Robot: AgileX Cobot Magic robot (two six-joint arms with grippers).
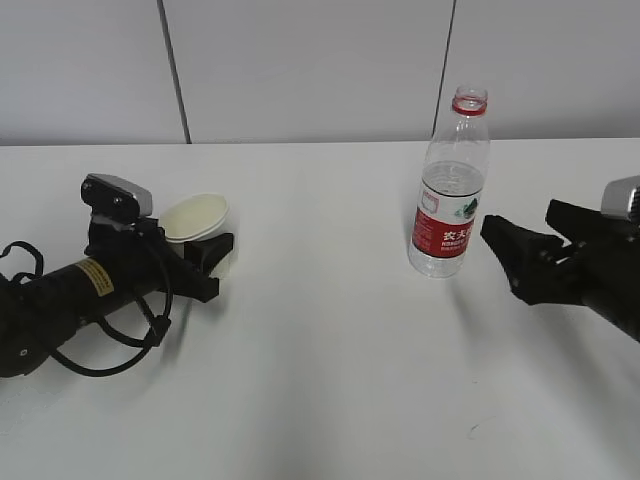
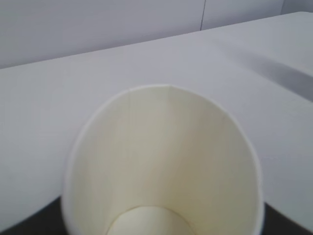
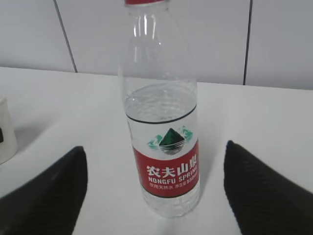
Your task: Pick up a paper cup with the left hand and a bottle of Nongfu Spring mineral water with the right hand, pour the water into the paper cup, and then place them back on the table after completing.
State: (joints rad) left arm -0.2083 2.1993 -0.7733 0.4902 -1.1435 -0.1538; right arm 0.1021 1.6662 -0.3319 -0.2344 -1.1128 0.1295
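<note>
Next, my right gripper will grab the bottle around its red-labelled body (image 1: 445, 222) to lift it and pour into the paper cup, since the bottle stands open right in front of its spread fingers and my left gripper already holds the cup.
The white paper cup (image 1: 197, 222) stands at the left between the fingers of my left gripper (image 1: 215, 252), which looks closed on its sides. The left wrist view looks down into the empty cup (image 2: 166, 161), with dark fingers (image 2: 29, 223) at the bottom corners. The uncapped Nongfu Spring bottle (image 1: 450, 200), red label, stands upright at the right with clear water (image 1: 452, 195) about two thirds up. My right gripper (image 1: 500, 252) is open just right of it, not touching. In the right wrist view the bottle (image 3: 164, 127) stands centred ahead of the spread fingers (image 3: 49, 191).
The white table (image 1: 320, 380) carries a small dark scuff mark (image 1: 472, 430) near the front right. A grey panelled wall (image 1: 300, 60) runs behind. The cup's edge shows at the left of the right wrist view (image 3: 5, 132).
</note>
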